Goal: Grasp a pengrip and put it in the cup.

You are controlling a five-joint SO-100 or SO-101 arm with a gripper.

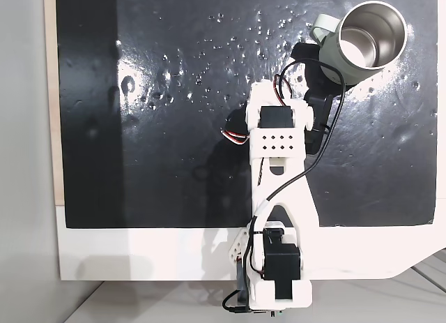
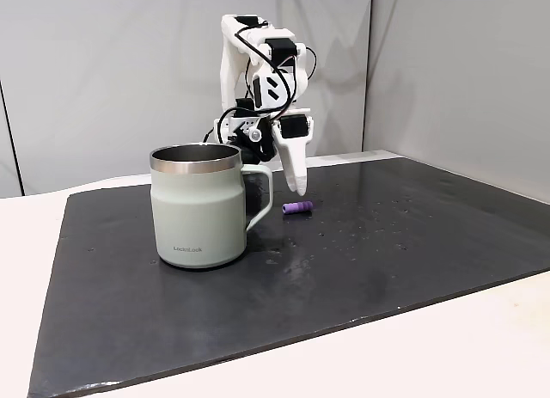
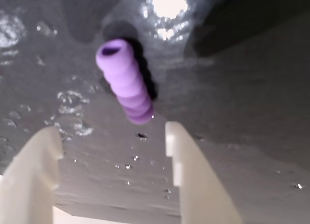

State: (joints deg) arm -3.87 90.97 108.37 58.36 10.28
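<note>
The pengrip's tip needs to stay free to go into the cup [image 1: 362,44], so my gripper should grab the pengrip by the end opposite its tip next.
The pengrip [image 3: 127,81], a small light-purple ribbed tube, lies on the wet black mat just beyond my fingertips in the wrist view. My gripper [image 3: 111,132] is open, its two white fingers [image 3: 193,175] apart with nothing between them. In a fixed view the pengrip [image 2: 297,208] rests on the mat right of the cup's handle, and the gripper [image 2: 296,185] hangs pointing down just above it. The cup [image 2: 202,205] is a sage-green mug with a steel rim, standing upright; from above, the cup [image 1: 362,44] sits at the mat's top right.
A black mat [image 1: 160,162] dotted with water droplets covers the white table. The arm's base [image 1: 279,267] stands at the near edge in a fixed view. Bare mat stretches to the left of the arm there.
</note>
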